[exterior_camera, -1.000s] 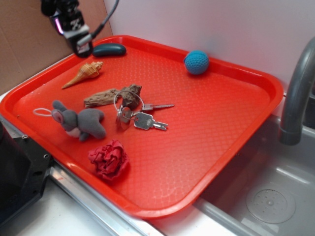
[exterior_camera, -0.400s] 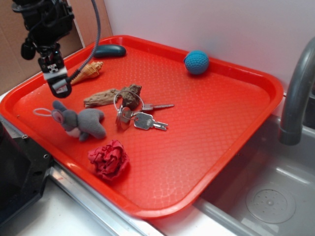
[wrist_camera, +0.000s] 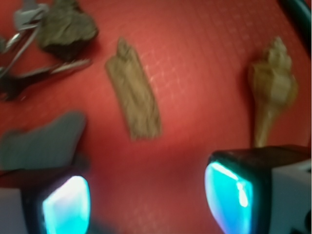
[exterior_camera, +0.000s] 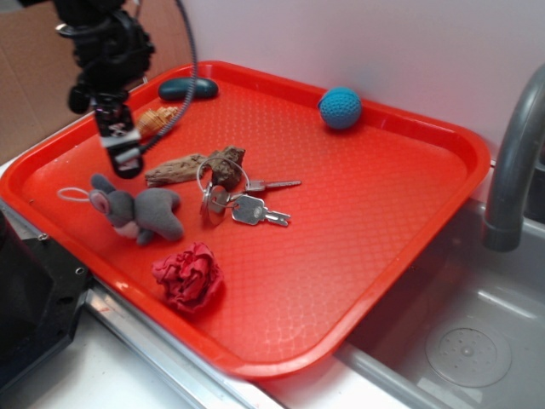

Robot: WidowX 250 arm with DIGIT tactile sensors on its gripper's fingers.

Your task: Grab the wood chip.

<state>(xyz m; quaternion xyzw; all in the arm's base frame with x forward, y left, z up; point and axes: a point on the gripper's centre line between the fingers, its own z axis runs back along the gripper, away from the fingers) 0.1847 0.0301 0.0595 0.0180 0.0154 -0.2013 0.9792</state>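
My fingers stop short, so closing on the wood chip point(exterior_camera: 173, 169) now would miss. It is too early to close; first, my gripper should move down about 4 cm toward the chip.
The wood chip point(exterior_camera: 173, 169) is a flat grey-brown sliver lying on the red tray point(exterior_camera: 383, 213), left of centre. In the wrist view the chip point(wrist_camera: 134, 96) lies just ahead of the jaws, between their lines. My gripper point(exterior_camera: 122, 149) hangs above the tray just left of the chip, open and empty. In the wrist view the gripper point(wrist_camera: 146, 202) shows two glowing fingertips point(wrist_camera: 226, 197) wide apart with bare tray between them.
A darker wood chunk point(exterior_camera: 226, 164) lies just off the chip's right end, with keys on a ring point(exterior_camera: 230, 200) beside it. A tan seashell point(exterior_camera: 157, 118) lies behind the gripper, a grey plush mouse point(exterior_camera: 136, 211) in front. A dark oval object point(exterior_camera: 187, 87), blue ball point(exterior_camera: 340, 108), red crumpled cloth point(exterior_camera: 188, 274), and a sink faucet point(exterior_camera: 511, 162) are around.
The gripper swung from the tray's back left corner down to the left side, then moved right and a little lower toward the wood chip. Nothing on the tray moved.
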